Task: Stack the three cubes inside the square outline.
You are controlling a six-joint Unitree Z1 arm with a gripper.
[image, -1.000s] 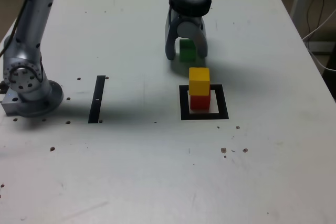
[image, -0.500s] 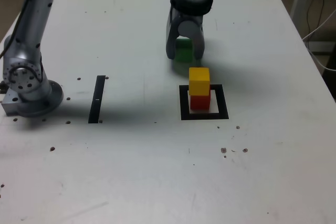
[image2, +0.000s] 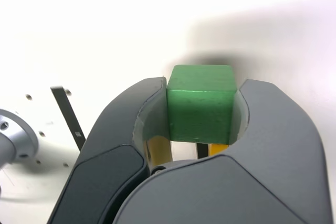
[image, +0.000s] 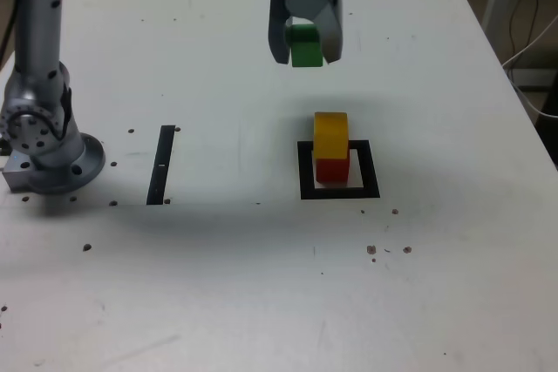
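The green cube hangs behind and above the yellow cube, so it needs to go about 10 cm across, over the yellow cube, and about 2 cm down before my gripper releases it.
My gripper (image: 305, 51) is shut on the green cube (image: 306, 45) and holds it in the air, above and behind the stack. The wrist view shows the green cube (image2: 200, 103) clamped between both fingers (image2: 142, 124). A yellow cube (image: 330, 134) sits on a red cube (image: 330, 169) inside the square outline (image: 338, 191), nearer the camera than the gripper. In the wrist view, slivers of the yellow cube (image2: 159, 150) show below the green one.
The arm's grey base (image: 48, 150) stands at the exterior view's left edge. A thin black strip (image: 162, 164) lies on the white table (image: 261, 285) between the base and the outline. The strip (image2: 68, 116) and base (image2: 13, 140) also show in the wrist view.
The gripper closed on the green cube and lifted it off the table, rising away from the surface. The yellow and red cubes stayed put.
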